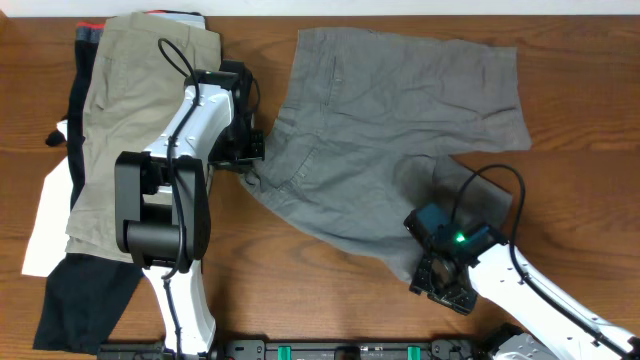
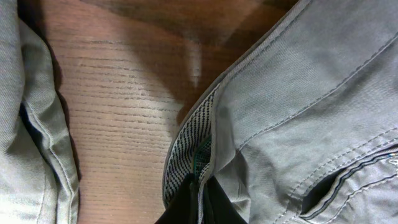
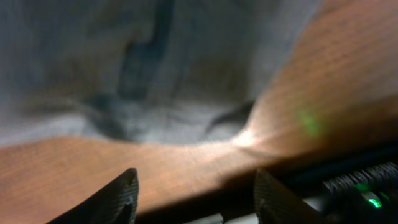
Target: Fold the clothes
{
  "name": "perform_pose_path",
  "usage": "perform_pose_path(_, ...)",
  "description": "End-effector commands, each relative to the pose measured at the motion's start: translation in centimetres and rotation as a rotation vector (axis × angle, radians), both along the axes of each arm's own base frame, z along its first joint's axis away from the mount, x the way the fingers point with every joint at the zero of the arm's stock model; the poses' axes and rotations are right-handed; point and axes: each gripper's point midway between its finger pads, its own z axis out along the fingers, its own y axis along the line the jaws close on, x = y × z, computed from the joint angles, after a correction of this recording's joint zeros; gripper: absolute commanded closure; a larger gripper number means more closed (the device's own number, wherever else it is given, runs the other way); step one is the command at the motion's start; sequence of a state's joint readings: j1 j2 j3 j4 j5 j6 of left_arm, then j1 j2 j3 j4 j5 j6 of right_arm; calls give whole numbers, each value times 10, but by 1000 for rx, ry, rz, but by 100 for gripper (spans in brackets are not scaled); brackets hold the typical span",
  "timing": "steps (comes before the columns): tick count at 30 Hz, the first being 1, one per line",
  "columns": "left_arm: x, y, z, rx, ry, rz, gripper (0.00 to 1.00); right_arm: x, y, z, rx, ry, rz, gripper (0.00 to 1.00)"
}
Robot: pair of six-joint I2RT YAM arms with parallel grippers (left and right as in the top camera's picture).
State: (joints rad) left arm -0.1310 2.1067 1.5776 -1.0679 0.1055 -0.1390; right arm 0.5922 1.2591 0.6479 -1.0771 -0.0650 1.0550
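The robot's right hand should next take the grey shorts' near leg (image 1: 407, 264) by its hem, opposite the held waistband (image 1: 256, 182), so that the shorts can be folded over lengthwise.
The wrinkled grey shorts (image 1: 390, 130) lie spread across the middle and right of the table, waistband to the left. My left gripper (image 1: 256, 152) is shut on the waistband edge; the left wrist view shows the dark fingers (image 2: 200, 198) pinching the paler checked inner waistband (image 2: 186, 149) of the grey shorts (image 2: 311, 93). My right gripper (image 1: 432, 268) is open and empty at the shorts' lower right hem; in the right wrist view its fingers (image 3: 196, 190) hover over bare wood just short of the blurred grey cloth (image 3: 155, 68).
A pile at the left holds lighter khaki-tan shorts (image 1: 140, 110), a black garment (image 1: 80, 300) and a white garment (image 1: 50, 220). The table's front edge lies close behind the right gripper. Bare wood (image 1: 300, 280) shows between the arms.
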Motion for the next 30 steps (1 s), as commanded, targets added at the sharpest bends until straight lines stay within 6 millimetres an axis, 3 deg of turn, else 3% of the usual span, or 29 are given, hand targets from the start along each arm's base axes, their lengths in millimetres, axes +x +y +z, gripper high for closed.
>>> perform_pose_path(1,0,-1,-1,-9,0,17,94,-1,-8,-9,-37,-27,-32,39)
perform_pose_path(8,2,-2,-1,-9,-6,17,94,12,-18,-16,-85,-95,-71,36)
perform_pose_path(15,2,-2,-1,-10,-7,17,94,32,-8,-21,-44,-174,-79,36)
perform_pose_path(18,2,-2,-1,-10,-7,17,94,35,-6,-25,-42,-175,-78,51)
perform_pose_path(20,2,-2,-1,-10,-7,17,94,34,-2,-28,-30,-157,-65,68)
perform_pose_path(21,2,-2,-1,-10,-7,17,94,33,0,-30,-19,-146,-57,80)
perform_pose_path(22,2,-2,-1,-10,-7,17,94,31,3,-30,-3,-131,-56,98)
perform_pose_path(26,-3,-2,3,-16,7,17,94,30,3,-23,9,-123,-72,99)
perform_pose_path(30,-9,1,16,-15,12,21,94,45,-6,4,37,-178,-63,99)
